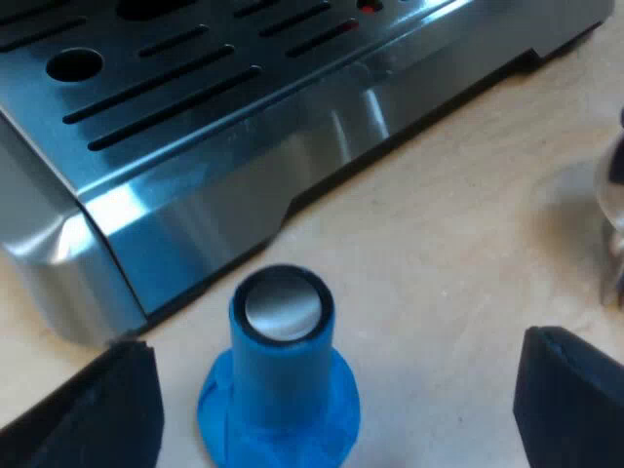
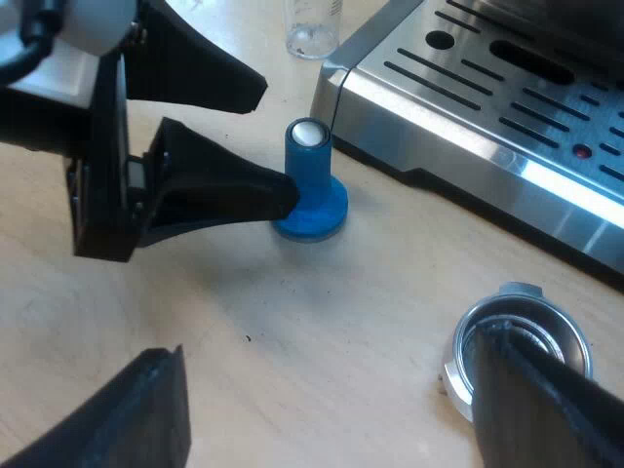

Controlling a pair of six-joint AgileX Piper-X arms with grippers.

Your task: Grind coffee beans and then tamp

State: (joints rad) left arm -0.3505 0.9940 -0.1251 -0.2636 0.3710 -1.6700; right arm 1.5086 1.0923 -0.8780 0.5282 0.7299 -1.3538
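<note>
The tamper's wide base (image 1: 338, 421) should stay free to press the ground coffee. My left gripper will grab the tamper by its blue handle (image 1: 282, 369) next.
The blue tamper (image 1: 281, 380) with a silver top stands upright on the light wooden table (image 1: 458, 244), close to the espresso machine's steel drip tray (image 1: 195, 117). My left gripper (image 1: 331, 414) is open, one black finger on each side of the tamper. The right wrist view shows more: the left gripper (image 2: 275, 144) is just short of the tamper (image 2: 310, 190), with one fingertip close to its stem. My right gripper (image 2: 327, 390) is open and holds nothing. The metal holder's basket (image 2: 522, 336) lies on the table, partly hidden behind one right finger (image 2: 546, 400); its handle is hidden.
A measuring glass (image 2: 312, 29) stands on the table beyond the tamper, near the corner of the machine (image 2: 487, 107). A glass edge (image 1: 612, 195) also shows beside the drip tray. Bare table (image 2: 322, 292) lies between the tamper and the holder.
</note>
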